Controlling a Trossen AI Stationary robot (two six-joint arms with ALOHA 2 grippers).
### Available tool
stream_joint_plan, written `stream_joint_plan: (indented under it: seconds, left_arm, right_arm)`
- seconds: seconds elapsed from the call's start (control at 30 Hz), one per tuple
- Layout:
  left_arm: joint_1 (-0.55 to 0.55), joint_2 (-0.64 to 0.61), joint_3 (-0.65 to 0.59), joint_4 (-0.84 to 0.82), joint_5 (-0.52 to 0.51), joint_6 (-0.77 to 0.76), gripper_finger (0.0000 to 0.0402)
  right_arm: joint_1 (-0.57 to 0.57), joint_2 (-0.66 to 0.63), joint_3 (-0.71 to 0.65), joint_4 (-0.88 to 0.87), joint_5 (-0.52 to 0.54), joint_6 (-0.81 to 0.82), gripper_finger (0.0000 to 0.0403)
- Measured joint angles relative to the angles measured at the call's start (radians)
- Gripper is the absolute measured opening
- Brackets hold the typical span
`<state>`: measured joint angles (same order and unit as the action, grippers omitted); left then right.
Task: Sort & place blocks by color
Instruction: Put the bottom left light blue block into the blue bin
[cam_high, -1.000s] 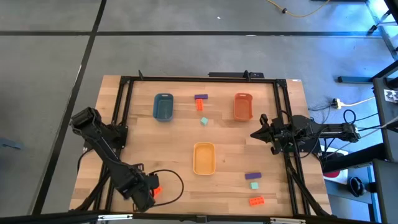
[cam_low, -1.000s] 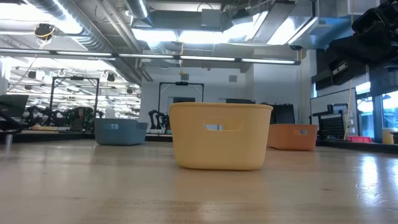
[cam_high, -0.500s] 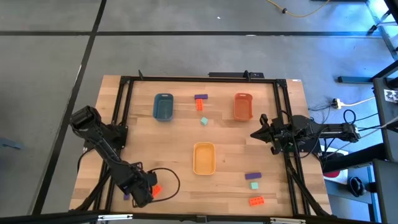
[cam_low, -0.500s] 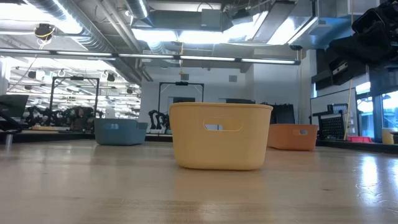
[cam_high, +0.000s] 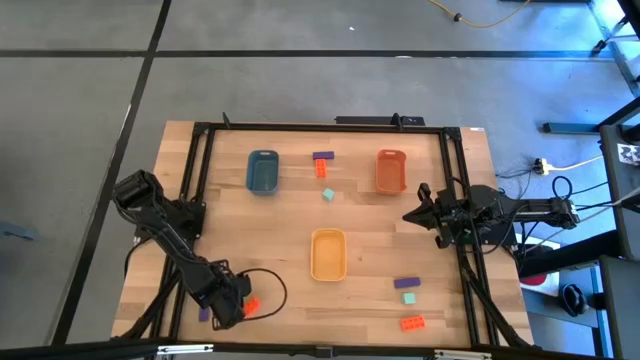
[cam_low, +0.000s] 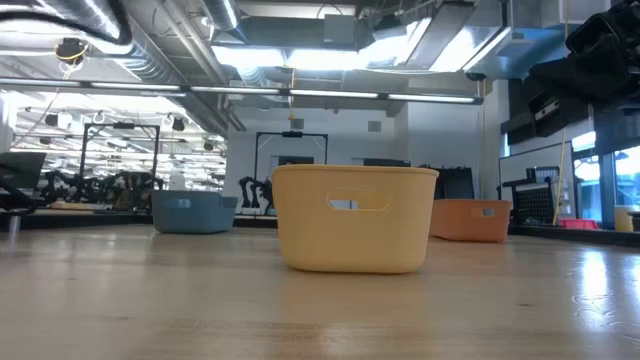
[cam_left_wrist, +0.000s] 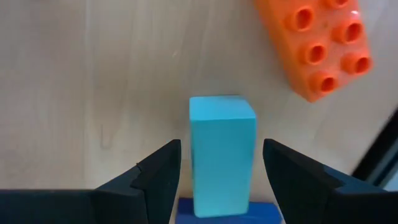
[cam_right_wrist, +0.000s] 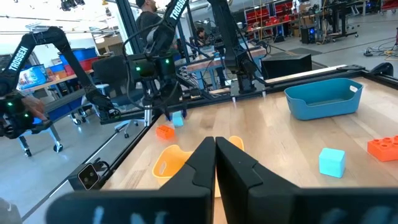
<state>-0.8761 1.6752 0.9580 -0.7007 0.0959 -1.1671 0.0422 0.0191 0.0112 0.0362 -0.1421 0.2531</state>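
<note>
My left gripper will next grab the mint-green block by its two opposite long sides, so that it can sort the block into the blue tray (cam_high: 263, 172).
My left gripper (cam_left_wrist: 222, 177) hangs open, pointing down, at the table's near left. Its fingers (cam_left_wrist: 163, 177) stand on either side of a mint-green block (cam_left_wrist: 222, 155) without touching it. A purple block (cam_left_wrist: 224, 213) lies against that block's edge, and an orange-red block (cam_left_wrist: 320, 50) lies close by. In the high view the gripper (cam_high: 228, 300) covers the mint block; the orange-red block (cam_high: 250, 304) and the purple one (cam_high: 204, 315) show beside it. My right gripper (cam_high: 412, 215) waits shut and level at the right edge.
The blue tray (cam_high: 263, 172) and orange tray (cam_high: 391, 170) stand at the far side, the yellow tray (cam_high: 328, 254) in the middle. Three blocks (cam_high: 323, 165) lie between the far trays. Three more (cam_high: 408, 298) lie near right. A black cable (cam_high: 270, 290) loops beside my left gripper.
My left gripper has come down over the blocks at the near left, still pointing down. The purple block beside it has come into view in the high view.
</note>
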Motion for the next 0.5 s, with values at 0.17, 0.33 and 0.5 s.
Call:
stream_joint_plan:
  seconds: [0.17, 0.33, 0.5]
  left_arm:
    - [0.000, 0.000, -0.046, 0.039, 0.002, 0.000, 0.0220]
    - [0.000, 0.000, -0.048, 0.044, 0.001, 0.023, 0.0211]
    - [0.008, 0.000, -0.047, 0.044, 0.017, 0.052, 0.0158]
  right_arm:
    - [0.000, 0.000, 0.000, 0.000, 0.000, 0.000, 0.0016]
    - [0.000, 0.000, 0.000, 0.000, 0.000, 0.000, 0.0016]
    - [0.000, 0.000, 0.000, 0.000, 0.000, 0.000, 0.0016]
